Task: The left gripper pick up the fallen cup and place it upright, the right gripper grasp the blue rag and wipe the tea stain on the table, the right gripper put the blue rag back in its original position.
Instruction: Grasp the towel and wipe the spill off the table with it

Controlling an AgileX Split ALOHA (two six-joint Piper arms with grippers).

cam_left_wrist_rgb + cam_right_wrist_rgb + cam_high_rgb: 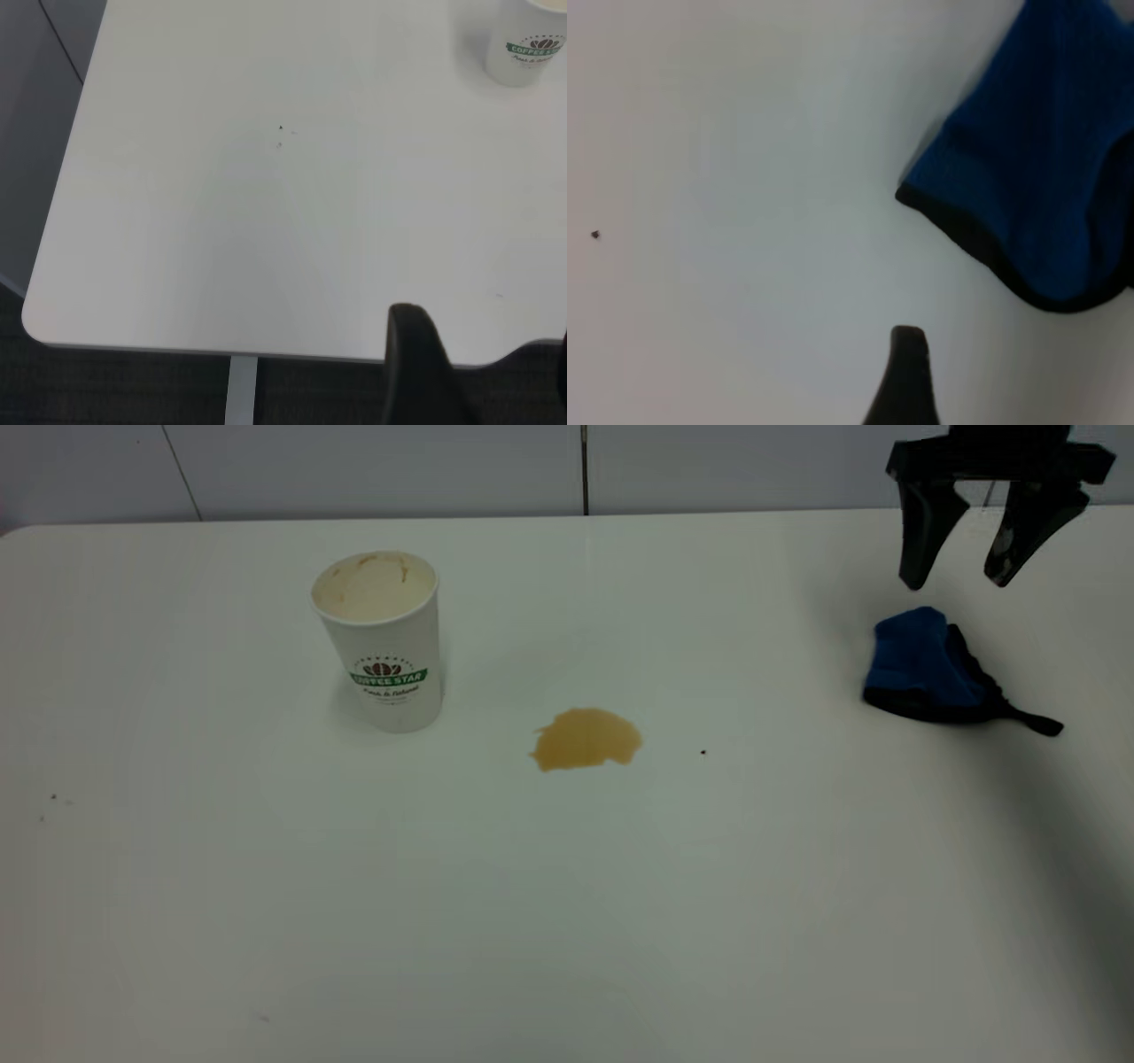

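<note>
The robot's right hand is next going to grab the blue rag by its blue cloth middle (pixel 931 654), and then it will wipe the tea stain (pixel 586 739) with the rag.
The cup (pixel 383 642) stands upright on the table (pixel 567 921) at the left, its tan-stained inside showing; its lower part also shows in the left wrist view (pixel 524 49). The tea stain (pixel 586 739) lies right of the cup, apart from it. The blue rag (pixel 926 666) lies at the far right, its strap tail pointing right; it also shows in the right wrist view (pixel 1036 177). The right gripper (pixel 957 583) hangs open and empty just above and behind the rag. The left gripper (pixel 485 328) is open and empty over the table's near-left edge, far from the cup.
A tiny dark speck (pixel 702 752) lies right of the stain and shows in the right wrist view (pixel 594 234). More specks (pixel 53 797) lie at the far left. The table's rounded corner and edge (pixel 177 341) are beside the left gripper. A wall runs behind the table.
</note>
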